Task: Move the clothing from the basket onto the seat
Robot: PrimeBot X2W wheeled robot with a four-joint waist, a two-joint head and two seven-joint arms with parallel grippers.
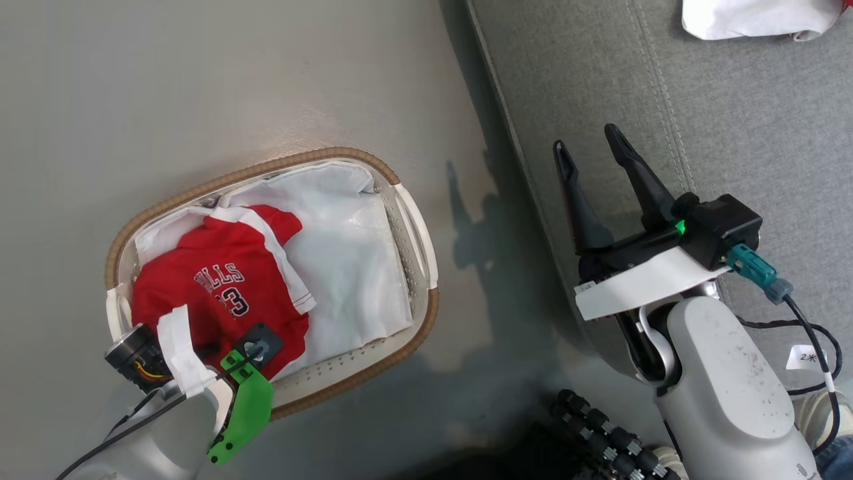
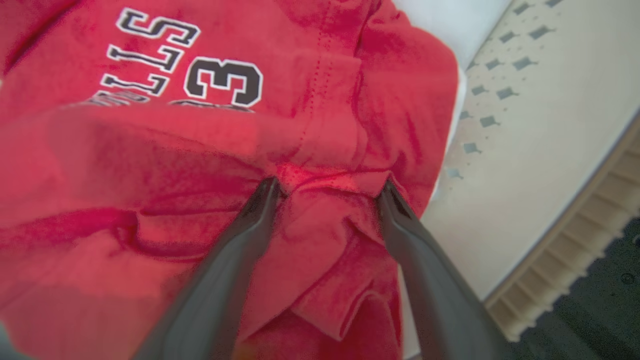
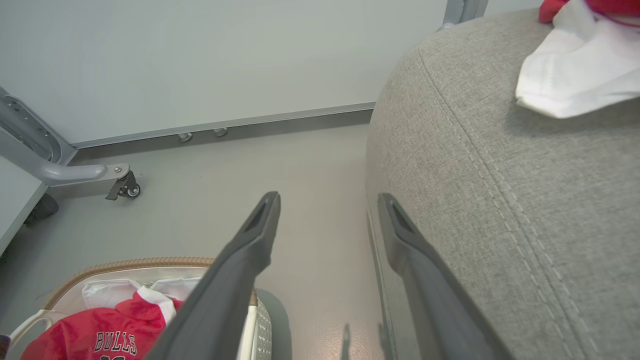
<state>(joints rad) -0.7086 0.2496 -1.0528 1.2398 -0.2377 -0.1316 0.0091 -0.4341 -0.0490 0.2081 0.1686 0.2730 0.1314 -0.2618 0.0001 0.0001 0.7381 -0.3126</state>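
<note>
My left gripper pinches the jersey (image 2: pixel 200 125) by the raised fold below its lettering (image 2: pixel 328 180) next, since the lettered front lies spread flat in the basket.
A red jersey (image 1: pixel 226 287) lettered "BULLS 23" lies in the left half of the oval white basket (image 1: pixel 266 167), on its white cloth liner (image 1: pixel 353 267). My left gripper (image 2: pixel 330 187) is open, pointing down into the basket. Both fingertips press into the jersey (image 2: pixel 200 125), with a raised fold of red cloth between them. My right gripper (image 1: pixel 590 150) hangs open and empty over the rounded edge of the grey seat (image 1: pixel 733 100). A second garment (image 3: pixel 580 75), white with red showing, lies farther along the seat (image 3: pixel 500 200). The right wrist view also shows the jersey (image 3: pixel 100 335) in the basket (image 3: pixel 130 262).
Grey floor (image 1: pixel 200 80) surrounds the basket, with a narrow strip between it and the seat. A metal frame leg on a caster (image 3: pixel 122 187) stands by the wall. A black ribbed part (image 1: pixel 600 427) and a pale shoe (image 1: pixel 820 407) sit near the lower right.
</note>
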